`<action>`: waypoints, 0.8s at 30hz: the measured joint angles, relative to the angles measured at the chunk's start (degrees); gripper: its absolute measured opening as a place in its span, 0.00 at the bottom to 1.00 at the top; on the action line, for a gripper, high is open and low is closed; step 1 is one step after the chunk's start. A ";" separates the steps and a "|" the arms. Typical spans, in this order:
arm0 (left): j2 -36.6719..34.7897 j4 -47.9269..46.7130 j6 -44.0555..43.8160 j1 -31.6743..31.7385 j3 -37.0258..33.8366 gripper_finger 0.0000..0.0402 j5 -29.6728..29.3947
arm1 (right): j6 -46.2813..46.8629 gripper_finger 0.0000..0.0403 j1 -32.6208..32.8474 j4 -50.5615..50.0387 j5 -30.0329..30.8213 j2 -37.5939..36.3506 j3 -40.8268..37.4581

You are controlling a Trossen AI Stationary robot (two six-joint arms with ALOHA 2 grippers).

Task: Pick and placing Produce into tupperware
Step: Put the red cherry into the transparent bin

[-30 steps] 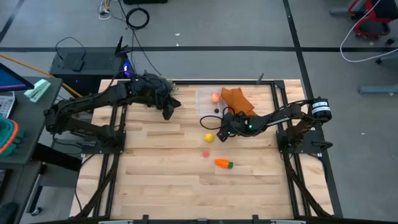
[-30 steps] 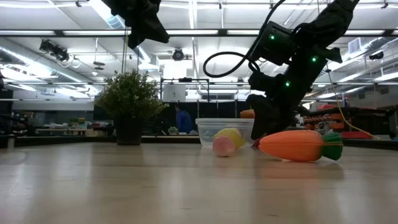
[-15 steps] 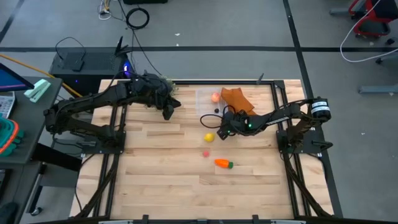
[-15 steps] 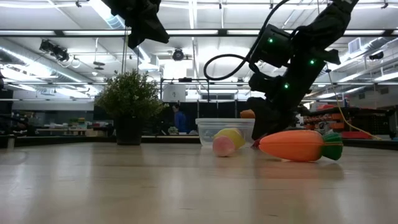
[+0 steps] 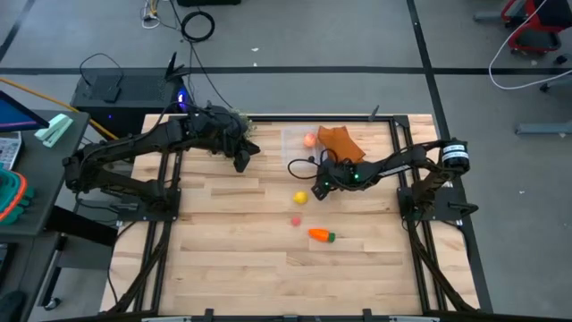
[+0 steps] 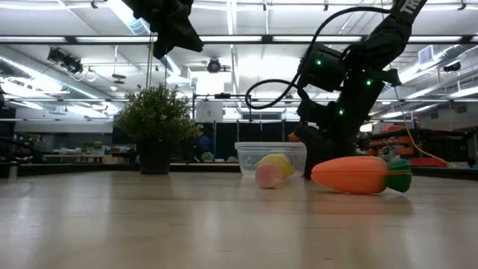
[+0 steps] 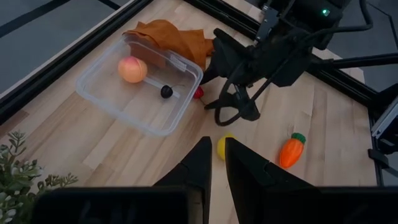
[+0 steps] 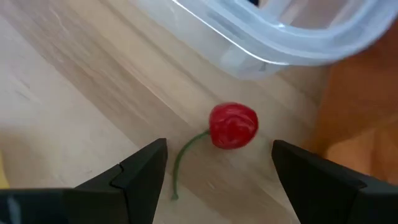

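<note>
My right gripper is to grab the cherry by its round red body [image 8: 232, 126] next. Then the cherry can go into the clear tupperware [image 8: 267, 31].
The clear tupperware [image 7: 140, 93] stands at the table's far side and holds a peach-coloured fruit [image 7: 132, 69] and a dark berry [image 7: 166, 91]. A red cherry [image 8: 233, 124] with a green stem lies on the table just outside the box. My right gripper [image 8: 217, 150] is open right over the cherry, one finger on each side, touching nothing; it also shows in the high view [image 5: 320, 181]. The lemon [image 5: 301, 197], a pink fruit [image 5: 296, 220] and the carrot [image 5: 320, 235] lie on the table nearer the front. My left gripper [image 5: 241, 161] hangs slightly open and empty, high above the table's far left.
An orange cloth [image 5: 340, 143] lies against the tupperware's right side, close to my right gripper. A bushy green plant [image 6: 155, 112] stands at the far left, by my left arm. Bare wood lies along the table's front and left.
My right gripper has gone a little toward the table's far edge, away from the lemon and toward the tupperware. My left arm has kept still.
</note>
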 joint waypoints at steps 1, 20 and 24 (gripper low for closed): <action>0.00 0.01 0.00 0.00 0.00 0.13 0.00 | 0.03 0.66 0.21 0.23 0.03 0.25 0.02; 0.00 0.04 -0.19 0.01 0.00 0.13 0.00 | 0.05 0.66 -1.15 3.31 1.09 0.61 -0.03; 0.00 0.04 -0.17 0.01 0.00 0.13 0.00 | 0.04 0.65 -1.14 3.86 1.07 0.61 -0.03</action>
